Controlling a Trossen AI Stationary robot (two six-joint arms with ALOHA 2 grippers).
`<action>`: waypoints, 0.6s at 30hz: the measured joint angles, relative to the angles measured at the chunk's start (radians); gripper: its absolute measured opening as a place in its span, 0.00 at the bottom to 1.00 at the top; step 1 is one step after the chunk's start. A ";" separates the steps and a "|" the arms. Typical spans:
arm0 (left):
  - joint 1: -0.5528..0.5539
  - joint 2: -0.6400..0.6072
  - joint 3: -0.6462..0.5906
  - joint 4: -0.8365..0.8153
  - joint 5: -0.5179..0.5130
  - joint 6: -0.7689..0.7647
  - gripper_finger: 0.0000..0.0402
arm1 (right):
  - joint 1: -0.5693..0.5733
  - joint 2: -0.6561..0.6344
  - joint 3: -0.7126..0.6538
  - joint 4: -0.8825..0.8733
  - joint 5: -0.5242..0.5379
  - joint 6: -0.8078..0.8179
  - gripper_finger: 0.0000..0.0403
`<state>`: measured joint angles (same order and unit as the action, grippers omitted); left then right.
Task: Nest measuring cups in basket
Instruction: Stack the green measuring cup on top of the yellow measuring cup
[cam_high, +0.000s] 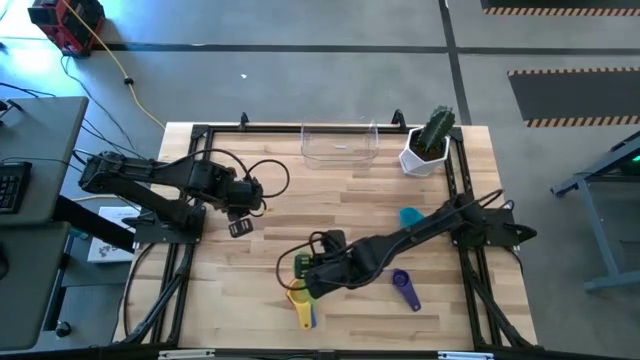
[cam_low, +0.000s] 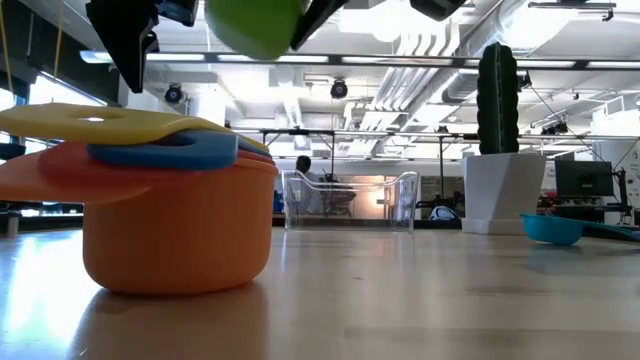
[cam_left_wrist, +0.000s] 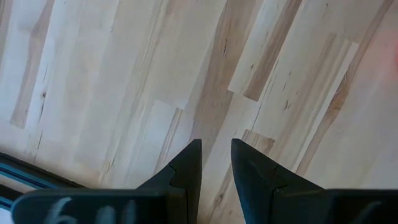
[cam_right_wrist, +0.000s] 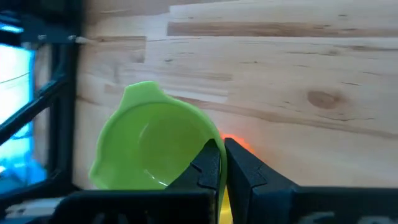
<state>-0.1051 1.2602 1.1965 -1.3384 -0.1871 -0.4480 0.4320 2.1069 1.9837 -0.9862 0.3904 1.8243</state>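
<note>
My right gripper must keep holding the green cup, still beyond the yellow cup's bowl (cam_high: 297, 292). It should move about 6 cm across, over that bowl, and lower about 8 cm before it's time to let go.
My right gripper (cam_right_wrist: 222, 155) is shut on the green cup (cam_right_wrist: 149, 146) and holds it higher than, and just beyond, the nested stack near the table's near edge. In that stack, an orange cup (cam_low: 180, 230) carries blue (cam_low: 165, 150) and yellow (cam_low: 110, 122) handles on top. The purple cup (cam_high: 405, 288) and the teal cup (cam_high: 410, 215) rest on the table to the right. The clear basket (cam_high: 340, 145) stands at the far edge. My left gripper (cam_left_wrist: 216, 152) hovers over bare wood at the left, open by a narrow gap. I cannot make out a red cup. My right gripper pinches the green cup between its two fingers at the rim's near side (cam_right_wrist: 202, 149). The fingers cover the spot, so I cannot tell if a handle is there. The cup (cam_low: 255, 25) is lifted clear, mouth up, but not yet over the orange stack.
A white pot with a green cactus (cam_high: 428, 145) stands right of the basket at the far edge. Black frame rails (cam_high: 180, 250) run along the table's left and right sides. Bare wood lies between the stack and the basket.
</note>
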 joint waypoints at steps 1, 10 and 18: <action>0.000 0.000 0.000 0.000 0.000 0.000 0.20 | 0.000 0.021 0.026 -0.025 -0.004 0.012 0.00; 0.000 0.000 0.000 0.000 0.000 0.000 0.20 | 0.006 0.215 0.232 -0.072 -0.096 0.015 0.00; 0.000 0.000 0.000 0.000 0.000 0.000 0.20 | 0.033 0.315 0.359 -0.176 -0.116 0.085 0.00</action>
<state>-0.1051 1.2602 1.1965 -1.3380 -0.1871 -0.4484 0.4647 2.4220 2.3428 -1.1622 0.2746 1.9097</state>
